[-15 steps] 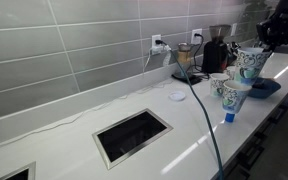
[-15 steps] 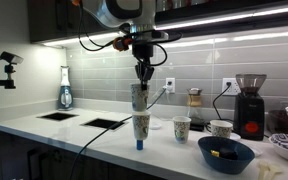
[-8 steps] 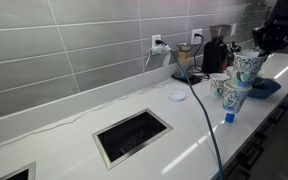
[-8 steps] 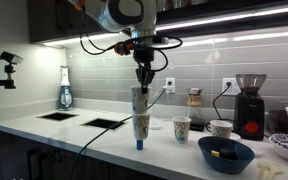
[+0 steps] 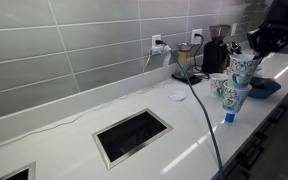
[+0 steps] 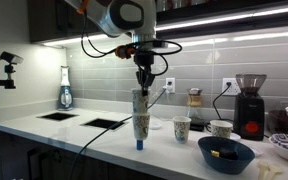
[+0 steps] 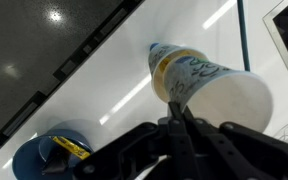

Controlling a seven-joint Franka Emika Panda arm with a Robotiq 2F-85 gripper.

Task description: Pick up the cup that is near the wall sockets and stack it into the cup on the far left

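Observation:
Most of the held cup's side stands above the lower cup's rim (image 7: 166,67), so the held cup comes down next before my gripper releases it.
My gripper (image 6: 142,82) is shut on the rim of a patterned paper cup (image 6: 139,99) and holds it upright. The cup is directly above a second patterned cup (image 6: 141,125) near the counter's front edge. Its base is at that cup's rim. In an exterior view the gripper (image 5: 255,47) holds the cup (image 5: 245,67) over the lower cup (image 5: 234,98). In the wrist view the shut fingers (image 7: 174,122) pinch the cup's wall (image 7: 199,85). The wall sockets (image 5: 157,43) are behind on the tiled wall.
Two more cups (image 6: 182,128) (image 6: 221,128) stand on the white counter (image 6: 94,135). A blue bowl (image 6: 227,153) lies near the front edge and a coffee grinder (image 6: 250,103) stands at the wall. Sink cutouts (image 5: 132,135) and a blue and white object (image 6: 65,90) are at the far side.
The gripper with the cup has sunk a little toward the lower cup. Nothing else has moved.

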